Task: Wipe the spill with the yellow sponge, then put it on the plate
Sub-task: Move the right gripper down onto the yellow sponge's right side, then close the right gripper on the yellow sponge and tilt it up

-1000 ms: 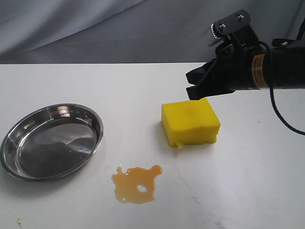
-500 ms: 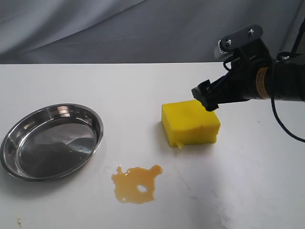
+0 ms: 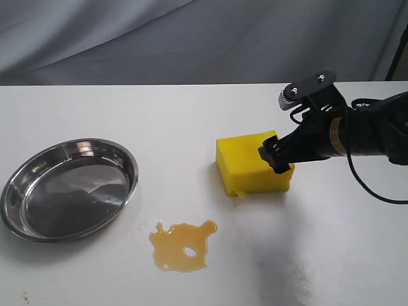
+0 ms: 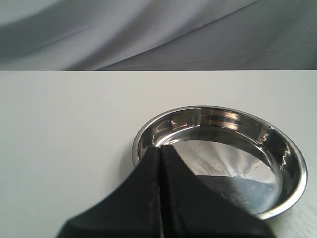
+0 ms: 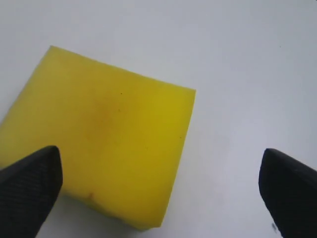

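My right gripper grips the yellow sponge by its short end [image 3: 281,155] next, to wipe up the amber spill [image 3: 182,245].
The yellow sponge [image 3: 250,164] lies on the white table, right of centre. My right gripper [image 3: 276,157] is low over the sponge's right end and is open. In the right wrist view its fingertips [image 5: 30,186] stand wide apart. One fingertip is over the yellow sponge [image 5: 101,136], the other over bare table past the sponge's edge. The amber spill [image 3: 182,245] lies in front of the sponge, apart from it. The steel plate [image 3: 132,173] rests at the left. My left gripper [image 4: 159,149] is shut on nothing, held back from the plate, out of the exterior view [image 4: 292,151].
A grey cloth backdrop [image 3: 159,38] hangs behind the white table [image 3: 159,108]. The right arm's black cable [image 3: 370,185] loops down over the table at the right.
My right gripper has dropped from above and behind the sponge down to its right end. The sponge, spill and plate have not moved.
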